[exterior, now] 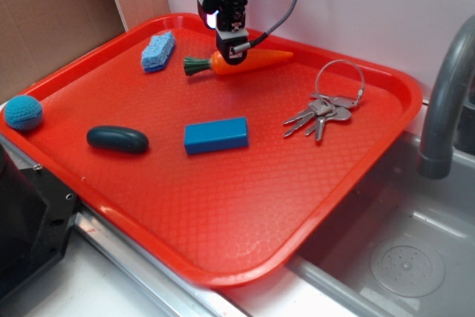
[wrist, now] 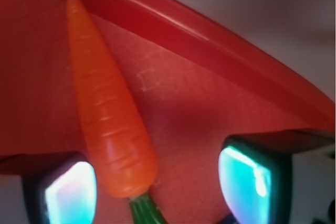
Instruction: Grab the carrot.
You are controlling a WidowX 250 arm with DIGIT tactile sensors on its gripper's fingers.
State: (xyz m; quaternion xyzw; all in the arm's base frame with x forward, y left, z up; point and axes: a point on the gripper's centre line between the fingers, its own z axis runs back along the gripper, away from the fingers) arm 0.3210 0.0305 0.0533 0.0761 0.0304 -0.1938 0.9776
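Note:
My gripper's fingers are still above the carrot's thick end (exterior: pixel 221 62), so it is too early to close on the carrot. My gripper lowers next.
The carrot (exterior: pixel 256 60) is glossy orange with a dark green stem and lies on the red tray (exterior: pixel 245 183) near its far rim, tip pointing right. My gripper (exterior: pixel 233 48) hangs right over the carrot's thick end, low above the tray. In the wrist view the carrot (wrist: pixel 105 114) runs up from between the jaws, its thick end beside the left pad (wrist: pixel 71 192). The right pad (wrist: pixel 247 182) stands well apart, with bare tray between. The jaws are open and hold nothing.
On the tray lie a blue block (exterior: pixel 216 135), a dark oval object (exterior: pixel 117 139), a blue sponge (exterior: pixel 158 51) and a bunch of keys (exterior: pixel 326 109). A blue ball (exterior: pixel 23 112) sits at the left rim. A sink and grey faucet (exterior: pixel 445 94) are on the right.

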